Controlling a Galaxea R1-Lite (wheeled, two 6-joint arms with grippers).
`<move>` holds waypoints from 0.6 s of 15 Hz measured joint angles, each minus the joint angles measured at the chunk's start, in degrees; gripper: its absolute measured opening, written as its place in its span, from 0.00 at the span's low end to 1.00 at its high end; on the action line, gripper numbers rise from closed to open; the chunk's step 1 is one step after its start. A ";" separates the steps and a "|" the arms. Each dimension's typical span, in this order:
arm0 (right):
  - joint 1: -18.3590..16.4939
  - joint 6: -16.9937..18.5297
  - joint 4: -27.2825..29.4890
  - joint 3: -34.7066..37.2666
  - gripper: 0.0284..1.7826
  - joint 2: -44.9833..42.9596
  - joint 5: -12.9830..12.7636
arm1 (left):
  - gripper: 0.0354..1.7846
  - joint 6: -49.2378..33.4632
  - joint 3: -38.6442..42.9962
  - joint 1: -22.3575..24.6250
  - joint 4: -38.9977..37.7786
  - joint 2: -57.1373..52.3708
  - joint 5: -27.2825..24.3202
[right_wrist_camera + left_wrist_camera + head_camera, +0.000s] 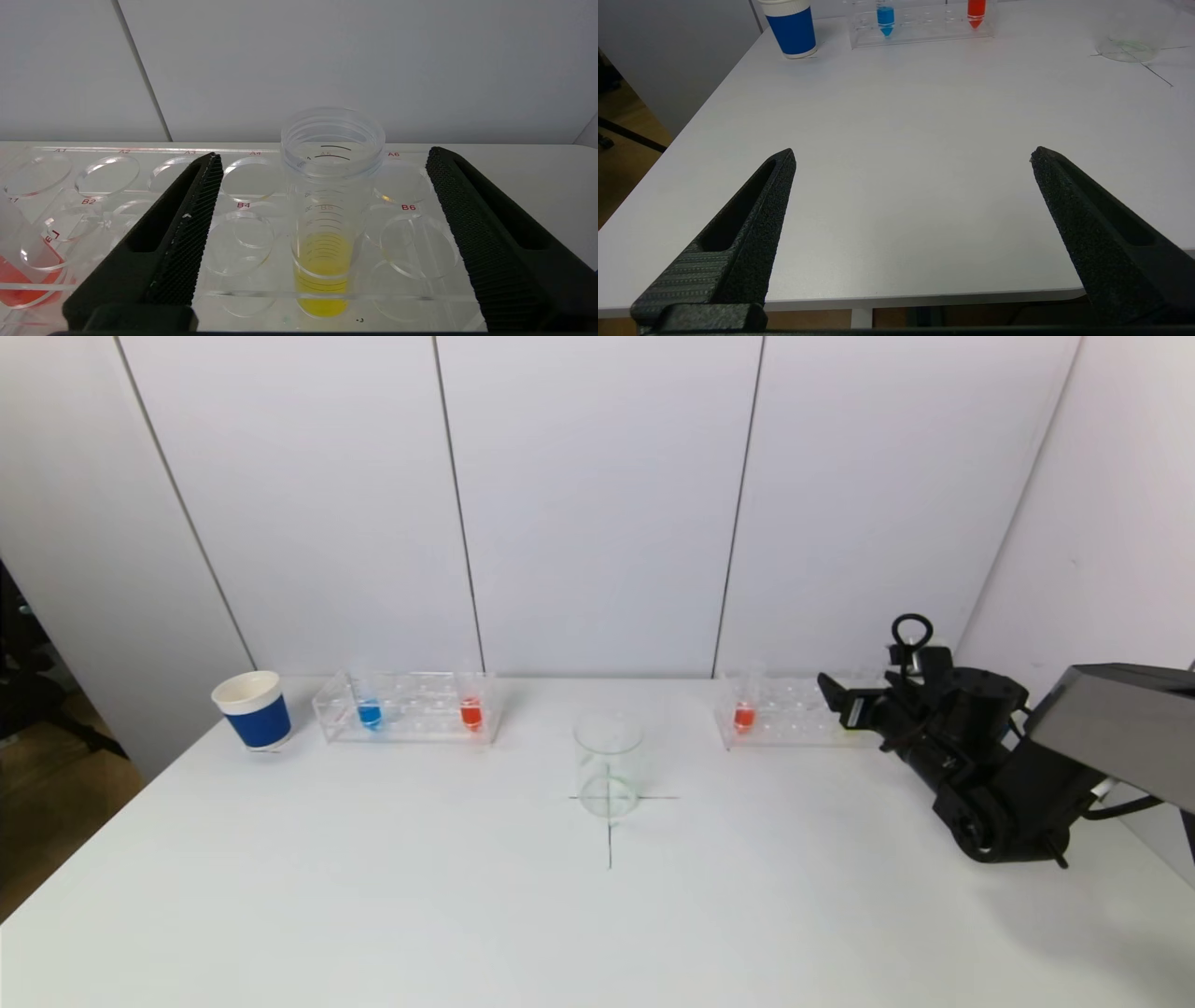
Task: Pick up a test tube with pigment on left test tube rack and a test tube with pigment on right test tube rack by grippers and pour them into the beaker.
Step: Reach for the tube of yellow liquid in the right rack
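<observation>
The right gripper grabs the yellow-pigment tube by its clear upper part just under the tube's rim [331, 193] next, since the rack [246, 291] surrounds the tube's lower body.
The left rack [406, 707] holds a blue tube [370, 712] and a red tube [471, 712]. The right rack [794, 719] holds a red tube [744, 714] and a yellow tube [327, 261] in slot B5. The clear beaker [608, 765] stands between the racks on a cross mark. My right gripper [845, 702] is open at the right rack. In the right wrist view [322, 156] its jaws stand on either side of the yellow tube without touching it. My left gripper [913, 156] is open and empty, high over the table's front left edge, out of the head view.
A blue paper cup [254, 709] stands left of the left rack. The left wrist view shows the cup [791, 28], the left rack [924, 32] and the beaker [1129, 37] far off. White wall panels close behind the racks.
</observation>
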 joint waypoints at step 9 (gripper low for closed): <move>0.02 0.04 0.00 0.00 0.26 0.00 -0.02 | 0.99 0.02 0.00 0.01 0.02 0.00 -0.02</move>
